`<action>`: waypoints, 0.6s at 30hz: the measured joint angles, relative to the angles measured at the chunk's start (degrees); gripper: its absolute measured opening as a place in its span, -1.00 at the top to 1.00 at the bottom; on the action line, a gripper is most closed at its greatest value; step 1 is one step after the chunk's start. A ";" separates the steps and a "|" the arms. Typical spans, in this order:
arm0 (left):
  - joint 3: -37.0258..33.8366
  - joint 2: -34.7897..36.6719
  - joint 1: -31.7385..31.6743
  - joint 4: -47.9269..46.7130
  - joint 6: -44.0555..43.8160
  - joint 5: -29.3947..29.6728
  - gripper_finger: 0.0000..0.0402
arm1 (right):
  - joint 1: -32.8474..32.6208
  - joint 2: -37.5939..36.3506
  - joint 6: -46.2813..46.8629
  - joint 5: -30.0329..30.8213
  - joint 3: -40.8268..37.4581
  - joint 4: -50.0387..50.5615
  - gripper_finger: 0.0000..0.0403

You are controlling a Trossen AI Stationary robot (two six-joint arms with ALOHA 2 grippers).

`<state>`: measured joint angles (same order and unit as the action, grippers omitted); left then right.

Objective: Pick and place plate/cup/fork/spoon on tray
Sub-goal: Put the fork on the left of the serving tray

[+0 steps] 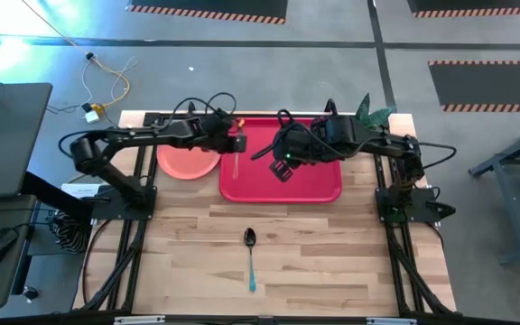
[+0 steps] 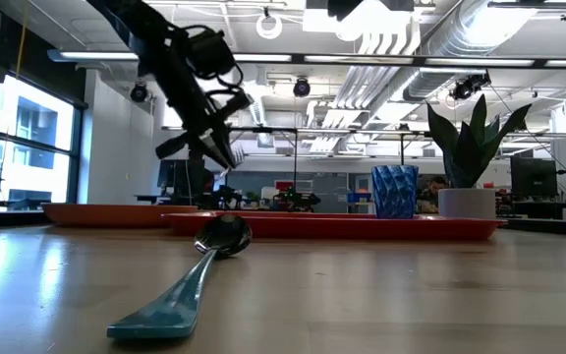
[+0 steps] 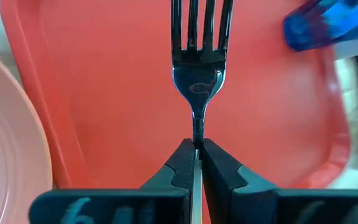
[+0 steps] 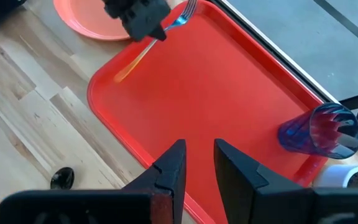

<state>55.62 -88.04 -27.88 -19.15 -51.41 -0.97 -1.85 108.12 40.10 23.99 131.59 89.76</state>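
Observation:
The fork's teeth are above the red tray's bottom, so my left gripper should keep holding the fork until I lower it onto the tray.
The red tray [image 1: 319,185] lies at the table's far middle. The pink plate [image 1: 183,162] rests on the table against the tray's left side. My left gripper [image 1: 236,143] is shut on the fork [image 3: 197,68] over the tray's left part. The fork's orange handle [image 1: 236,162] points toward the near edge. The blue cup [image 4: 322,130] stands upright in the tray's far right corner. My right gripper [image 4: 199,155] is open and empty above the tray's middle. The spoon [image 1: 250,257] lies flat on the table near the front edge, its teal handle nearest the edge. My left gripper pinches the fork's thin metal neck [image 3: 197,134], just below the tines, between its two fingers. The fingers come from above and lie across the fork. The tines point to the far edge over the tray. Whether the handle end [image 4: 120,76] touches the tray I cannot tell.
A white pot with a green plant [image 2: 470,197] stands just beyond the tray's far right corner. Bare wood [image 1: 332,253] spreads over the near half of the table around the spoon. Dark frame rails [image 1: 134,235] run along both table sides.

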 joint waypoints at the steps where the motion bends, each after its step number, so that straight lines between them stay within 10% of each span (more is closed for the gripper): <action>1: 0.01 -0.68 0.00 -0.09 -0.54 0.00 0.96 | 0.01 0.00 0.00 0.02 0.00 0.00 0.63; 18: -0.01 -8.67 0.07 -0.15 -7.06 0.13 0.96 | 0.29 0.04 -0.47 1.18 -0.22 0.28 0.63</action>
<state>55.61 -96.70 -27.81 -19.30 -58.48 -0.84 -1.56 108.16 39.63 25.17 131.37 90.04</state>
